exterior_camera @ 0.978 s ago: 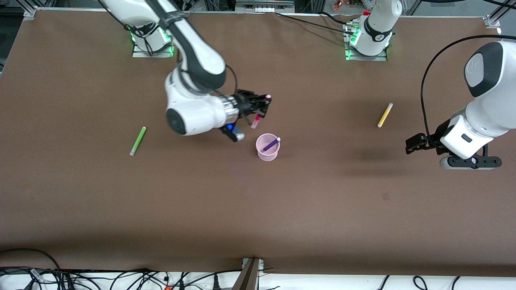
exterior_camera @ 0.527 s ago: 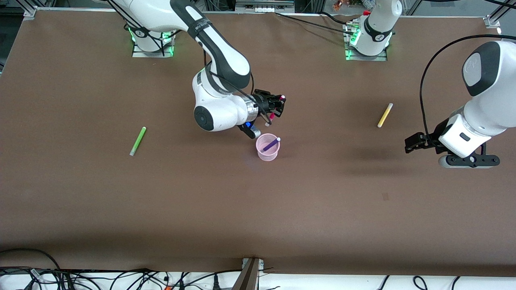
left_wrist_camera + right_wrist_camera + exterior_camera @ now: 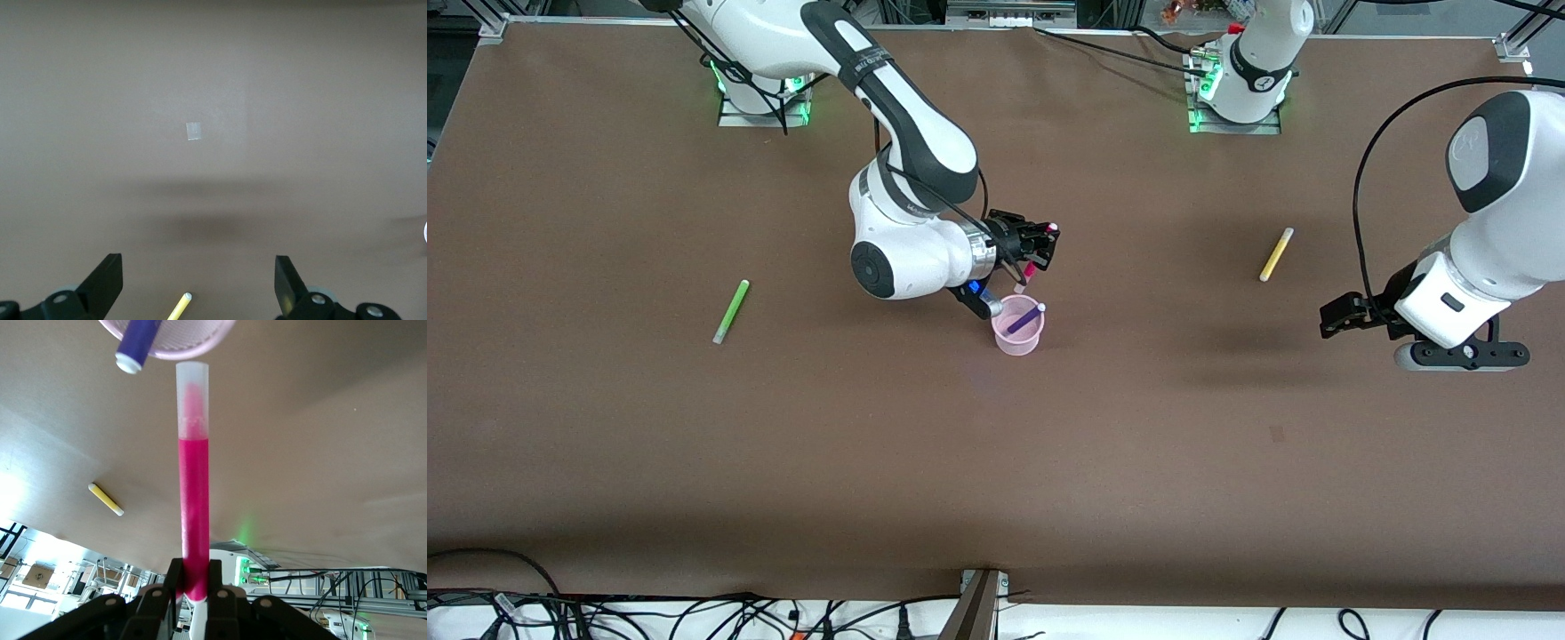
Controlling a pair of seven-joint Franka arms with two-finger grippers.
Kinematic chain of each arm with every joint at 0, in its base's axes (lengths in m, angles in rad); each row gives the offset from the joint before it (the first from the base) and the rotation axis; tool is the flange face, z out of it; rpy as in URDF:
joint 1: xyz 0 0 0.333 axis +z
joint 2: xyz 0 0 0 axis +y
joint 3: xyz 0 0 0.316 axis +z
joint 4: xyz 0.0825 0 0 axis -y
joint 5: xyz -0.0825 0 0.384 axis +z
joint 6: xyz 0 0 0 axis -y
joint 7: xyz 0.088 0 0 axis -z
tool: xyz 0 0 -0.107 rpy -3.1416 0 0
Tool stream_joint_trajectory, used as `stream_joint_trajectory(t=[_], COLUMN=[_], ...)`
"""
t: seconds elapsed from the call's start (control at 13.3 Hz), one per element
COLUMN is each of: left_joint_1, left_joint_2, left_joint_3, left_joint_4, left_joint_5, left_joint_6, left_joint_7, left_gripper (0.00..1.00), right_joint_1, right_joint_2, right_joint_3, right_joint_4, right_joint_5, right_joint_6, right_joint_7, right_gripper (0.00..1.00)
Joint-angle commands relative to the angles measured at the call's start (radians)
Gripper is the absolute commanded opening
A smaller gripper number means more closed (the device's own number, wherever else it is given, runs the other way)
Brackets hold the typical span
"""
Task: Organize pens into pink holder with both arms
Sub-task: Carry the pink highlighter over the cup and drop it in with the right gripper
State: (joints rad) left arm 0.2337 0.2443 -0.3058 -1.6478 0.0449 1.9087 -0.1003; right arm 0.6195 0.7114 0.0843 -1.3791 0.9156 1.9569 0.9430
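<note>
The magenta pen's pale end (image 3: 193, 377) is short of the pink holder's rim (image 3: 193, 352), so it's too early to let go. My right gripper needs to keep holding and should first lower about 6 cm and move about 4 cm across, toward the holder, until the pen's pale end reaches inside.
The pink holder (image 3: 1017, 326) stands mid-table with the dark purple pen (image 3: 1024, 319) leaning in it; both show in the right wrist view, the holder (image 3: 193, 340) and the purple pen (image 3: 137, 343). My right gripper (image 3: 1034, 250) is shut on the magenta pink pen (image 3: 1024, 276), which hangs just above the holder's rim; the right wrist view shows that pen (image 3: 193, 487) held between the fingers. The green pen (image 3: 731, 311) lies toward the right arm's end. The yellow pen (image 3: 1276, 254) lies toward the left arm's end. My left gripper (image 3: 1336, 320) is open and empty above the table, with the yellow pen's tip (image 3: 181, 305) between its fingers' line.
The table (image 3: 996, 462) is a bare brown sheet. A small pale patch (image 3: 1277, 434) marks it near the left gripper, also seen in the left wrist view (image 3: 194, 131). Cables run along the edge nearest the front camera.
My right arm has swung toward the holder with the magenta pen, which now hangs at the holder's rim. The left arm has barely shifted.
</note>
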Motion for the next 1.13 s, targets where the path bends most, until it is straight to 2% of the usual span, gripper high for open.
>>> stream_joint_trajectory(t=[0.0,0.83,1.05], left_joint_1=[0.013,0.013,0.013], left_joint_2=[-0.025,-0.019,-0.011], left_joint_3=[-0.004,-0.003,-0.003], left_joint_4=[-0.026,-0.029,-0.029], left_joint_5=[-0.023,-0.023,-0.023], left_joint_6=[0.015,0.015,0.015], left_joint_7=[0.020,0.022,0.020], left_gripper=[1.00,1.00,1.00], right_joint_1=[-0.006,-0.012,-0.012], right_joint_2=[0.053,0.117,0.125], right_joint_3=[0.003,-0.015,-0.031], right_joint_4=[0.064,0.078,0.084], right_joint_5=[-0.018,-0.026,-0.026], right_joint_6=[-0.013,0.022,0.043], right_joint_7=[-0.019,-0.122,-0.153], right_gripper=[0.01,0.04,0.16])
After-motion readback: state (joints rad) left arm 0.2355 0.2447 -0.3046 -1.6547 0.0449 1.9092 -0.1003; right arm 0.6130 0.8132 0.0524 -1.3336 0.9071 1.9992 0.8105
